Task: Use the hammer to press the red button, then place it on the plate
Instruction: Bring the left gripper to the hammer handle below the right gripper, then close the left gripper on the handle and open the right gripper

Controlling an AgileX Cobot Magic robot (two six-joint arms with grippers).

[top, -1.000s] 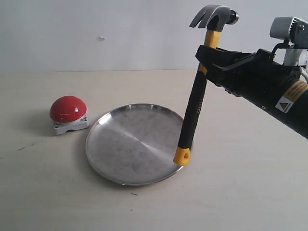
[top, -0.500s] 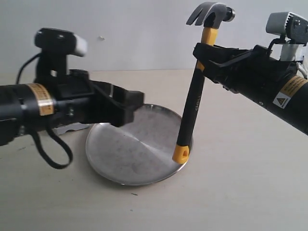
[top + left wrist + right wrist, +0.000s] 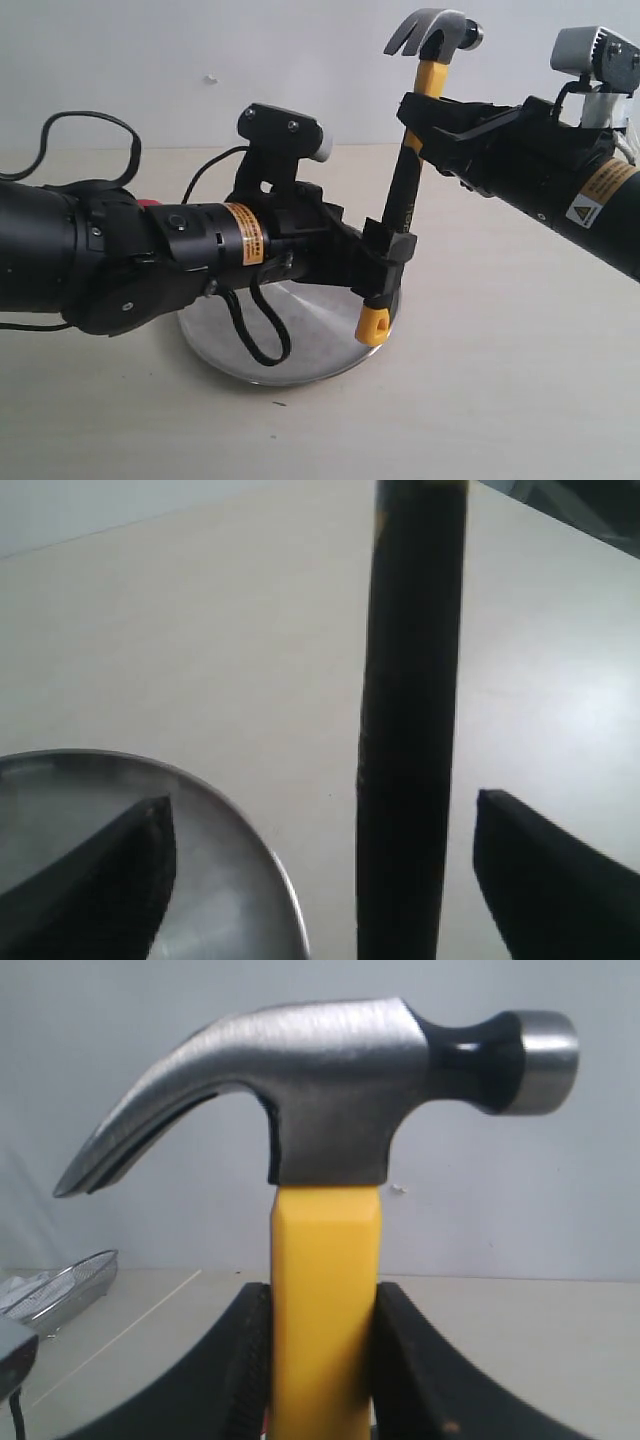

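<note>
The red button needs to be pressed with the hammer. My left gripper should next pick up the hammer by its lower black handle to do that.
The hammer stands nearly upright, its grey head up and its yellow butt just over the plate's right rim. My right gripper is shut on the yellow neck just below the head. My left gripper has reached across the plate and stands open around the lower black handle, which sits nearer one finger than the other, with a gap on each side. The left arm hides the red button almost entirely.
The left arm's thick black body and a loose cable loop lie over most of the plate. A pale tabletop stretches around, with a white wall behind. Plate rim shows under the left gripper.
The left arm has swept in from the left over the plate, and its open jaws now straddle the hammer's handle. It now covers the button. The hammer and right arm barely shifted.
</note>
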